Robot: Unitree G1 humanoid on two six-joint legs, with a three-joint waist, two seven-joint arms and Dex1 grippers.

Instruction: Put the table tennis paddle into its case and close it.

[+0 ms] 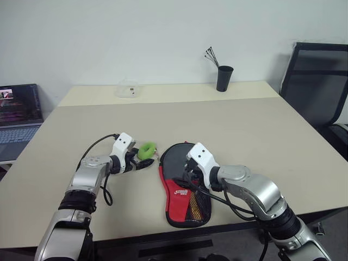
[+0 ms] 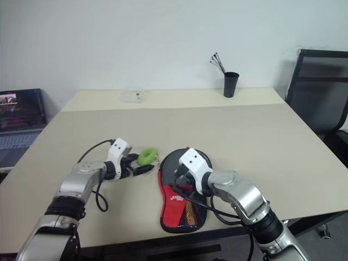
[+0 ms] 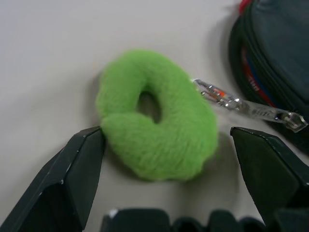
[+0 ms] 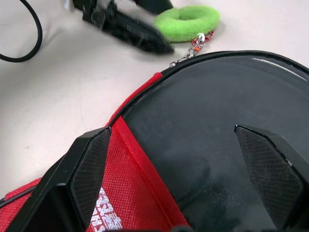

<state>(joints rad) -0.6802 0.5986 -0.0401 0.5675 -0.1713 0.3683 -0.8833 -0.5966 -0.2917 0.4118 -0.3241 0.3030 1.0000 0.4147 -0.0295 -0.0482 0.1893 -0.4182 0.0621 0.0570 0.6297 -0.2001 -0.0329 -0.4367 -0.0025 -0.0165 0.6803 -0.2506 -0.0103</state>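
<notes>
The left gripper is ready to close and would catch the green ring, as its fingers reach down beside the ring in the left wrist view.
The case (image 1: pixel 174 157) lies flat on the table near its front edge, its black round part toward the far side and its red mesh section (image 4: pixel 130 183) toward me. A fuzzy green ring (image 3: pixel 164 140) hangs off the case's zip by a short metal chain (image 3: pixel 241 104) and lies on the table to the case's left. My left gripper (image 1: pixel 142 159) is open, one finger on each side of the green ring. My right gripper (image 4: pixel 171 131) is open, low over the case's black part with nothing between its fingers. The table tennis paddle is hidden from view.
A black cup with sticks (image 1: pixel 224 78) and a clear plastic box (image 1: pixel 129 88) stand at the table's far edge. A laptop (image 1: pixel 19 117) sits off the table to the left, and a black chair (image 1: pixel 318 87) stands at the right.
</notes>
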